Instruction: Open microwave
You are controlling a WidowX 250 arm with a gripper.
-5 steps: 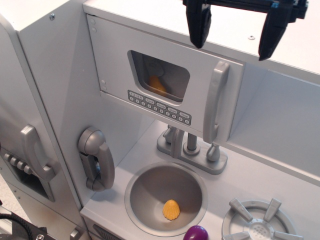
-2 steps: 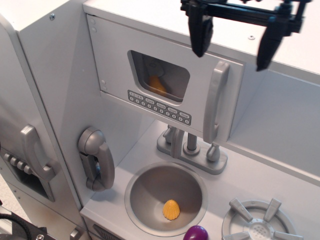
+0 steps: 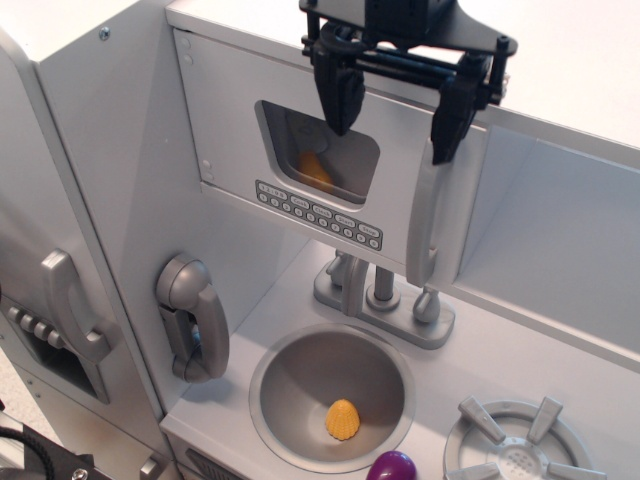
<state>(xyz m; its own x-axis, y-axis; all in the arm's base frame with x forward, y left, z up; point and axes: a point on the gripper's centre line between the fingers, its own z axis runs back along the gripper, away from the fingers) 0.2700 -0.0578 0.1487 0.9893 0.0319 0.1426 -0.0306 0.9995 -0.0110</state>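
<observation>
I will next use my gripper to grab the long silver-grey handle by its top (image 3: 431,174) and swing the microwave door (image 3: 225,125) open.
The microwave (image 3: 250,130) is a grey compartment with a flat door, shut. Its small rounded window (image 3: 318,152) shows something orange inside. A strip of tiny buttons (image 3: 318,213) runs below the window. The long vertical silver-grey handle (image 3: 433,210) stands at the door's right edge. My black gripper (image 3: 395,125) hangs open in front of the upper door. Its left finger is over the window's top and its right finger is at the top of the handle. Whether it touches the handle I cannot tell.
A grey telephone handset (image 3: 193,318) hangs lower left. A faucet (image 3: 380,295) stands behind the round sink (image 3: 275,385), which holds a yellow-orange toy (image 3: 343,419). A purple item (image 3: 393,467) lies at the front edge and a burner (image 3: 515,450) at lower right. A handled panel (image 3: 72,305) stands at far left.
My gripper has moved left and down, from above the microwave's top right corner to in front of the door by the handle. The door has stayed shut.
</observation>
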